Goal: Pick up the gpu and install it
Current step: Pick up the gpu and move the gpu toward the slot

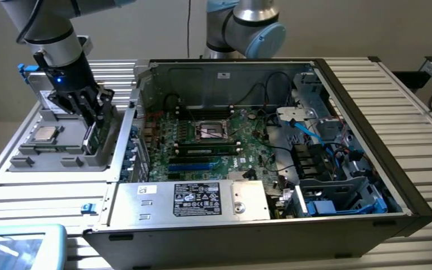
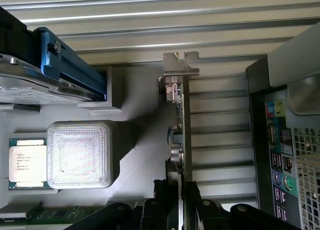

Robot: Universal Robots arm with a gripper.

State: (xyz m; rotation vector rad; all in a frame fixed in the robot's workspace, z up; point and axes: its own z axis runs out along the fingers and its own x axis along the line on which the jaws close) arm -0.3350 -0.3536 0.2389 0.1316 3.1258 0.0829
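Note:
Next, my gripper picks up the GPU by the sides of its board (image 2: 186, 167). This leaves the GPU's silver bracket (image 2: 179, 66) free to fit into the case.
The gpu (image 1: 90, 136) stands on edge in a slot of the grey holder (image 1: 51, 151) at the exterior view's left, beside the open computer case. In the wrist view the gpu (image 2: 181, 135) is edge-on, a thin green card with its silver bracket (image 2: 180, 64) at the far end. My gripper (image 1: 96, 121) has come straight down over it. The gripper (image 2: 178, 202) straddles the card's near end, one black finger on each side, and has closed on it.
A silver CPU chip (image 1: 45, 133) lies in the same holder. The open case holds the green motherboard (image 1: 201, 140) and its slots, cables and a power supply (image 1: 201, 199). A second arm (image 1: 246, 28) stands behind the case. A blue-edged drive (image 2: 70, 65) lies near the card.

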